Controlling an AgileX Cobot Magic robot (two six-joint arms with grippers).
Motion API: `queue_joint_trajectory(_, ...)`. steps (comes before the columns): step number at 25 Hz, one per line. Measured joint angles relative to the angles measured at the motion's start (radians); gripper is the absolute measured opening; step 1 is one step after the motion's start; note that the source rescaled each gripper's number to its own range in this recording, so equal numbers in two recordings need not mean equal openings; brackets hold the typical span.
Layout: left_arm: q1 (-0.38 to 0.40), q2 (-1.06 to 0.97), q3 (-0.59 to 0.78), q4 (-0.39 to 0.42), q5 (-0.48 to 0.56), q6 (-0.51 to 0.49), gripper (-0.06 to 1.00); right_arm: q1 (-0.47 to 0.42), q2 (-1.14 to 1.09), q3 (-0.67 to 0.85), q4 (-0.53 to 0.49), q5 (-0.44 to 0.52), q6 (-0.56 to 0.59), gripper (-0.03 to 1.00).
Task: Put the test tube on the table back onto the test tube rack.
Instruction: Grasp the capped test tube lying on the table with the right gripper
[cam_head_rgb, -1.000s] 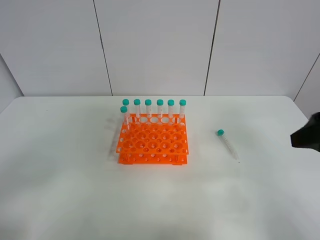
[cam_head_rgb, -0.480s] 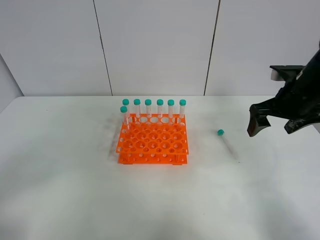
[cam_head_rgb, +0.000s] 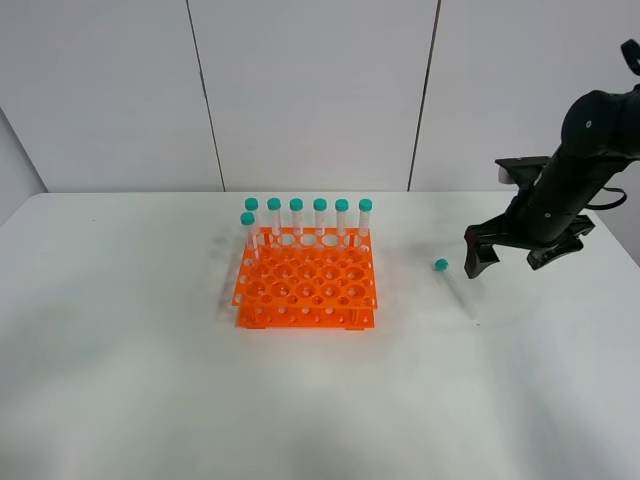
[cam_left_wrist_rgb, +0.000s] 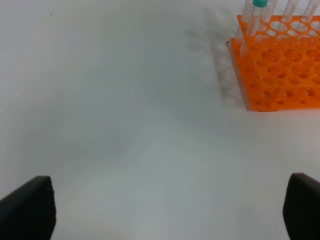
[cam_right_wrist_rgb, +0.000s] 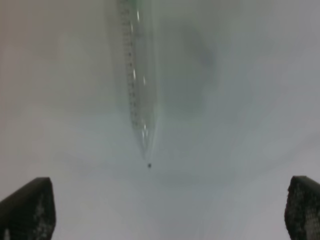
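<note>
My right gripper will next hold the tube by its clear body near the pointed end (cam_head_rgb: 465, 301), to put the test tube back onto the orange rack (cam_head_rgb: 305, 281).
The test tube (cam_head_rgb: 457, 291) lies flat on the white table (cam_head_rgb: 150, 380), right of the orange test tube rack (cam_head_rgb: 305, 281), teal cap toward the back. My right gripper (cam_head_rgb: 510, 262) hovers open just right of and behind the tube, apart from it. In the right wrist view the tube's clear pointed end (cam_right_wrist_rgb: 138, 95) lies ahead of the open gripper (cam_right_wrist_rgb: 165, 205), between its fingers (cam_right_wrist_rgb: 27, 210). My left gripper (cam_left_wrist_rgb: 165, 205) is open and empty over bare table, the rack (cam_left_wrist_rgb: 280, 70) ahead of it. It is out of the exterior view.
Several teal-capped tubes (cam_head_rgb: 320, 218) stand upright in the rack's back row, one more at the left of the second row (cam_head_rgb: 248, 232). A white panelled wall stands behind the table. The table's right edge (cam_head_rgb: 610, 235) is near the right arm.
My right arm has come in from the right edge and moved left and down toward the lying tube, jaws open. The tube and rack have not moved.
</note>
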Motion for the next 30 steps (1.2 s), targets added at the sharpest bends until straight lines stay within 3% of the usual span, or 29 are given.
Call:
queue_joint_trajectory(6, 0.000, 0.000, 0.000, 0.000, 0.000, 0.000, 1.00, 0.058, 0.085, 0.000, 0.003, -0.063, -0.002, 1.00)
queue_joint_trajectory(13, 0.000, 0.000, 0.000, 0.000, 0.000, 0.000, 1.00, 0.058, 0.137, 0.000, -0.002, -0.132, 0.029, 1.00)
queue_joint_trajectory(30, 0.000, 0.000, 0.000, 0.000, 0.000, 0.000, 1.00, 0.052, 0.214, -0.002, -0.003, -0.193, 0.031, 0.99)
